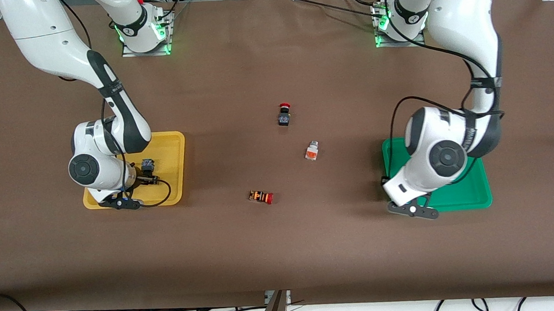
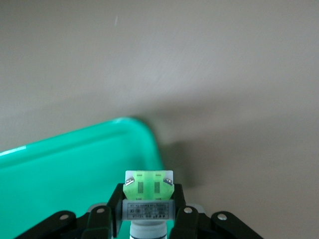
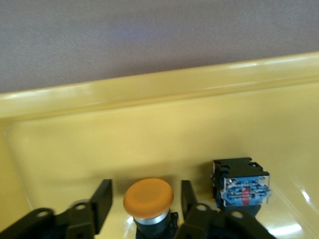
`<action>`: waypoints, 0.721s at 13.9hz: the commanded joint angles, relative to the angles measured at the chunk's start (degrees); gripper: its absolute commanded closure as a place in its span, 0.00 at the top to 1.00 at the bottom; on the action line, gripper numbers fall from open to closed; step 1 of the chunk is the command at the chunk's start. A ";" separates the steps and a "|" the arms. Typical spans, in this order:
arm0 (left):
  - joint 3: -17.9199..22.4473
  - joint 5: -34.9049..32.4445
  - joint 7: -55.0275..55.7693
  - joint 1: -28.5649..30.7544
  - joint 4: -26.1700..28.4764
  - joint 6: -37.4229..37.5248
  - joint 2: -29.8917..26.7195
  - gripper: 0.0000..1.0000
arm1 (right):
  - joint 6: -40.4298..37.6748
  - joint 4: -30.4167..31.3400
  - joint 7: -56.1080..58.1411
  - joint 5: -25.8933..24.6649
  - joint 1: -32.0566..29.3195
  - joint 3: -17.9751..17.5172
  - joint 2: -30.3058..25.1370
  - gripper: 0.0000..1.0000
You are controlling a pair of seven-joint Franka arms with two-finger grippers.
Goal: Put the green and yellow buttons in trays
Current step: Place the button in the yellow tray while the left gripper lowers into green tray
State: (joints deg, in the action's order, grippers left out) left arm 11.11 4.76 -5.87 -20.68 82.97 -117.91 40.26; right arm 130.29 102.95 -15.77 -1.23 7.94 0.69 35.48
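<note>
My left gripper should first move about 8 cm toward the middle of the green tray and lower about 6 cm before letting go of the green-faced button, because the button hangs above the green tray's corner rim in the left wrist view.
My left gripper (image 2: 148, 193) is shut on a pale grey button with a green face (image 2: 148, 184). It hangs over a corner of the green tray (image 2: 75, 164), which lies at the left arm's end of the table (image 1: 472, 194). My right gripper (image 3: 145, 189) is open, low in the yellow tray (image 3: 99, 134). A black button with a yellow-orange cap (image 3: 148, 197) stands between its fingers, with a gap on each side. A second black-bodied button (image 3: 240, 186) lies beside it in the same tray (image 1: 147, 165). A grey orange-faced button (image 1: 311, 151) lies mid-table.
A black switch with a red mushroom cap (image 1: 283, 114) lies mid-table, farther from the front camera than the grey button. An orange-striped switch with a red cap (image 1: 261, 197) lies nearer to that camera. Brown cloth covers the table.
</note>
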 commanded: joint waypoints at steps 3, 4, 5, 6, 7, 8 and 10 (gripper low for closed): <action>-1.01 -1.24 -9.51 5.21 8.51 -4.41 -0.36 0.12 | -1.69 -1.16 0.92 0.26 -0.29 -0.34 -5.50 0.99; -1.01 -1.07 -9.51 5.39 10.18 -5.73 -0.53 0.26 | -5.53 -3.78 1.26 0.26 -0.38 -0.16 -6.38 0.99; -1.01 -1.07 -9.42 5.39 11.06 -6.79 -0.53 0.63 | -10.36 -7.03 1.70 0.26 -0.81 -0.07 -6.65 0.99; -1.01 -1.07 -8.90 5.39 11.07 -6.72 -0.53 1.00 | -15.54 -10.97 2.58 0.26 -1.51 -0.07 -6.92 0.99; -1.09 -1.07 -8.72 5.30 10.72 -6.19 -0.97 1.00 | -19.51 -14.49 3.89 0.35 -2.13 -0.16 -7.01 0.99; -1.18 -1.07 -8.20 4.69 10.46 -5.32 -2.02 1.00 | -23.20 -17.84 5.38 1.48 -2.92 -0.07 -7.18 0.99; -4.85 -0.98 -3.39 4.33 10.28 -3.04 -4.82 1.00 | -27.97 -20.85 6.98 4.91 -3.28 0.10 -9.37 0.99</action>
State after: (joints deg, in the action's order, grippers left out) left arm 9.04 4.13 -13.35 -15.71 92.33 -123.48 39.64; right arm 106.99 85.70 -10.89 1.12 5.50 1.05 27.04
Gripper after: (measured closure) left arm 0.123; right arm 0.009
